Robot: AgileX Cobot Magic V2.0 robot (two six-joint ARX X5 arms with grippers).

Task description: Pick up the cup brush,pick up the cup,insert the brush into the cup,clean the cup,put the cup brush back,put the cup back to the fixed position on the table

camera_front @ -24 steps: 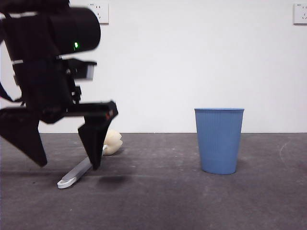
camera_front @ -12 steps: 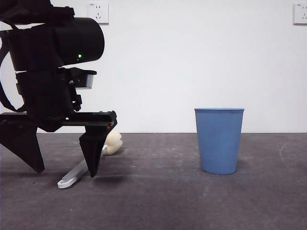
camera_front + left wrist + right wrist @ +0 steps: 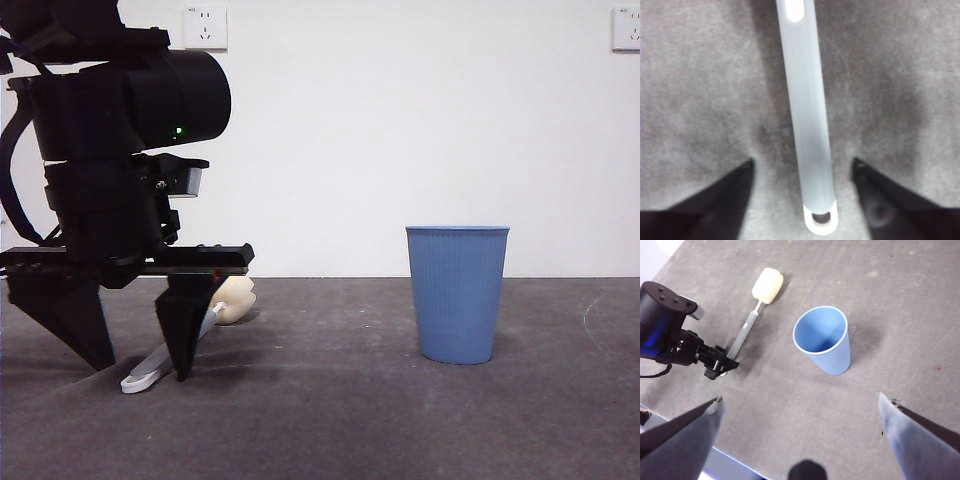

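My left gripper grabs the cup brush (image 3: 232,299) by its grey handle near the looped end (image 3: 152,366) next, to pick up the cup brush for cleaning.
The cup brush lies flat on the table (image 3: 340,420); its grey handle (image 3: 807,130) ends in a white loop (image 3: 820,221), and its cream sponge head (image 3: 236,297) points toward the back. My left gripper (image 3: 140,372) is open, its jaws down at the table on either side of the handle near the looped end, not touching it. The right wrist view shows the brush (image 3: 747,322) and the left arm over it. The blue ribbed cup (image 3: 457,292) stands upright to the right, also in the right wrist view (image 3: 824,340). My right gripper (image 3: 800,410) is open, high above the table.
The table's edge (image 3: 685,412) runs close behind the left arm in the right wrist view. A white wall with two sockets (image 3: 205,26) stands behind the table.
My left gripper has come down and slightly right, so its jaw tips now reach the table around the brush handle. The cup and brush have not moved.
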